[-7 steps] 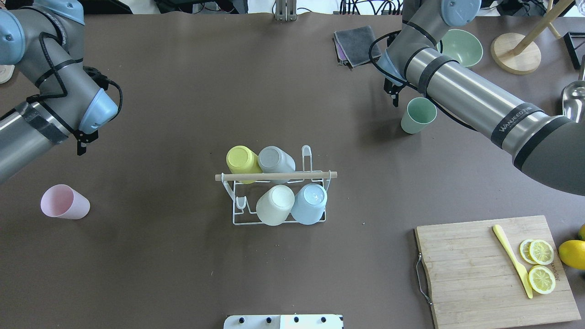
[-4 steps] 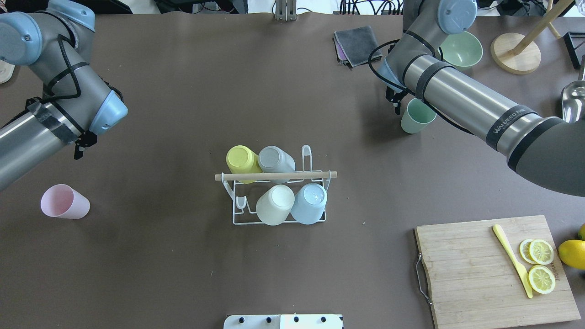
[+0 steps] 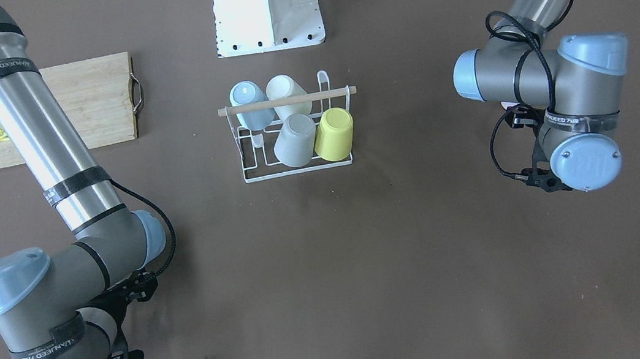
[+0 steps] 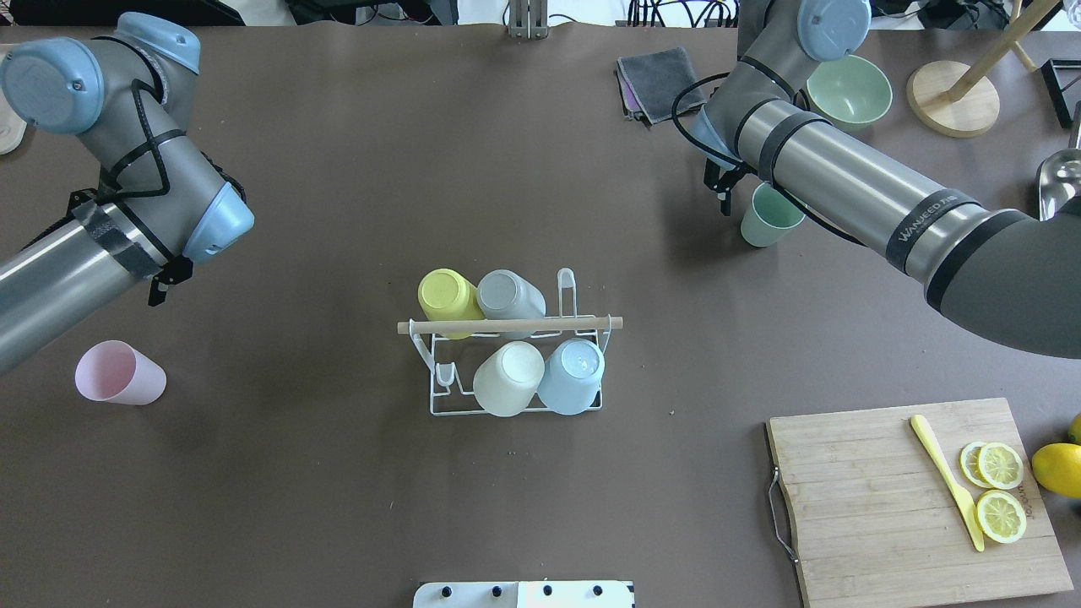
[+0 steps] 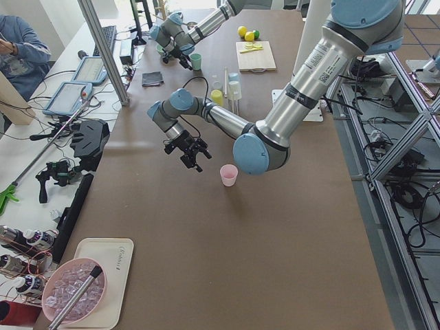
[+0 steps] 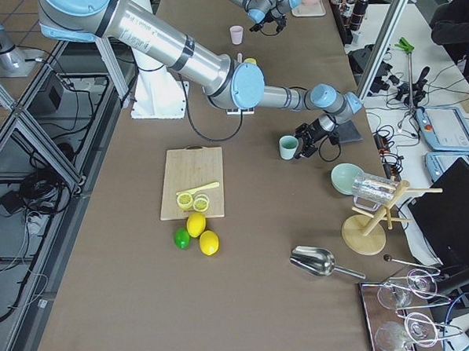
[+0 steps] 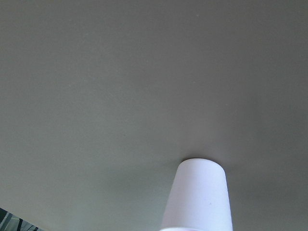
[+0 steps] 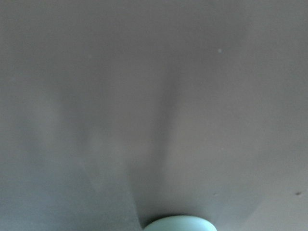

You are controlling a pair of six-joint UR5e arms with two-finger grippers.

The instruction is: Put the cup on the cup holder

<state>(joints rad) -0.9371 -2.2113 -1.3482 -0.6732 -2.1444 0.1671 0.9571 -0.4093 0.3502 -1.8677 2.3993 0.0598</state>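
The right gripper grabs the mint green cup by its side (image 8: 180,226) next, to put the cup on the white wire cup holder.
The white wire cup holder (image 4: 507,325) with a wooden dowel stands mid-table, also in the front view (image 3: 285,102). It carries yellow, grey, cream and light blue cups upside down. A pink cup (image 4: 118,373) stands upright at the left, low in the left wrist view (image 7: 198,197). My left gripper (image 4: 159,291) hangs open and empty just behind it (image 5: 189,152). A green cup (image 4: 770,218) stands upright at the far right. My right gripper (image 4: 725,192) is open and empty right beside it, and the right arm partly covers it.
A wooden cutting board (image 4: 853,507) with lemon slices and a yellow knife lies front right. A green bowl (image 4: 849,89), a grey cloth (image 4: 659,80) and a round wooden stand (image 4: 954,101) sit at the back right.
My left arm has swung right and forward, and its gripper has come closer to the pink cup. My right arm has shifted a little left, down over the green cup.
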